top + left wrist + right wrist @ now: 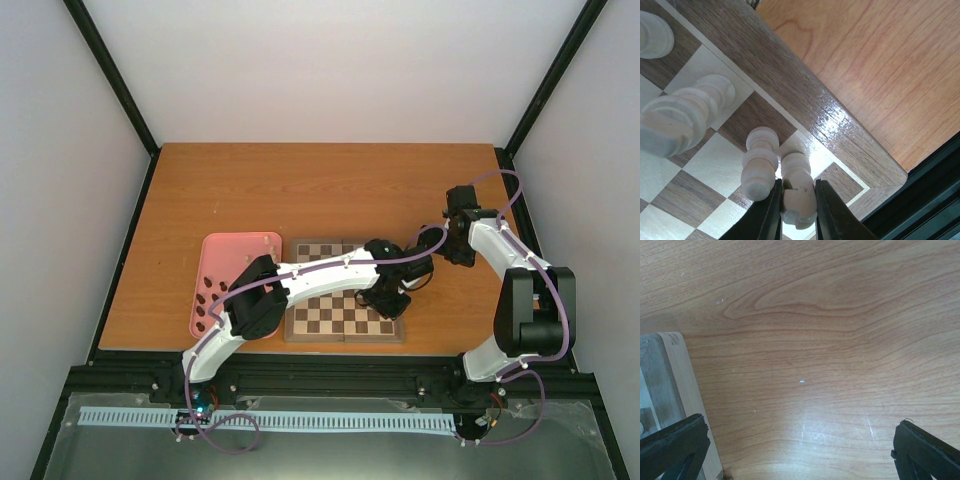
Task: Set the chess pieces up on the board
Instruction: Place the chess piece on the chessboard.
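The cream-white piece's base (pixel 795 161) stands inside the light square (pixel 817 159), level with its neighbour's base, so my left gripper needs to release the cream-white piece.
The chessboard (pixel 330 320) lies on the table, right of a pink tray. My left gripper (pixel 796 215) is over the board's near right corner (pixel 840 130) and is shut on a cream-white knight (pixel 799 192), which stands on or just above the light square next to the corner square. A cream-white bishop (pixel 760 162) stands right beside it, touching the left finger. More cream-white pieces (pixel 685 112) stand further along the row. My right gripper (pixel 800 450) is open and empty above bare table, right of the board's edge (pixel 670 385). In the top view it (pixel 458 240) hovers right of the board.
The pink tray (pixel 215 255) with dark pieces lies left of the board. The left arm (pixel 300 280) stretches across the board. The table's near edge and black frame (pixel 940 180) lie close to the corner.
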Available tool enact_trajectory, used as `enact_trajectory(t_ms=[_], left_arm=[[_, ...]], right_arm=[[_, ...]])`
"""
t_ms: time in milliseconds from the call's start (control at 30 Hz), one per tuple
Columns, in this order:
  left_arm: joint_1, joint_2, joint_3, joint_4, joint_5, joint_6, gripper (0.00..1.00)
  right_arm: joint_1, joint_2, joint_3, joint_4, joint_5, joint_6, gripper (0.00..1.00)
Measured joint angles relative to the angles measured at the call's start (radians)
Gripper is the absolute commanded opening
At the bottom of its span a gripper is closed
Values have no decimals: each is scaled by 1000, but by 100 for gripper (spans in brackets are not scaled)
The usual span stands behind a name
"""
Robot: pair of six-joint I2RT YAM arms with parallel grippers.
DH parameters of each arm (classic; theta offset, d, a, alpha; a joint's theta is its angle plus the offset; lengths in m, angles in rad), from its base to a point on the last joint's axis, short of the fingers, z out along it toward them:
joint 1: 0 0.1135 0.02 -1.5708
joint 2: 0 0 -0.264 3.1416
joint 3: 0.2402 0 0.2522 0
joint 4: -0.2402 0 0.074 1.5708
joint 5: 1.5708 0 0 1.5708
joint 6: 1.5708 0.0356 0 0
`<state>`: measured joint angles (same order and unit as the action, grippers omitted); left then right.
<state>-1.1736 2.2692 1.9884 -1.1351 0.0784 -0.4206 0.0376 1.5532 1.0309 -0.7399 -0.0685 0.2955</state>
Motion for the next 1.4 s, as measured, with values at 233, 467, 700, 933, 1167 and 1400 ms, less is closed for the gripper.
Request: enact_trajectory(t_ms=[233,467,700,933,1167,1400], left_arm=[[0,0,0,0,1,11,32],[0,0,-7,2,10,22,42],[0,0,-12,2,15,29,54],[0,-24,-12,-16,0,55,68],[18,-182,4,-74,-54,67,79],[197,-396,-76,-72,-80,50,84]], right_arm=[[-4,0,0,0,-1,0,100],[-5,0,0,0,-4,0,100],[-5,0,0,0,-15,0,100],[-5,0,0,0,-19,-1,100],[-5,0,0,0,-22,-4,100],[-5,0,13,-4,-39,-5,100]])
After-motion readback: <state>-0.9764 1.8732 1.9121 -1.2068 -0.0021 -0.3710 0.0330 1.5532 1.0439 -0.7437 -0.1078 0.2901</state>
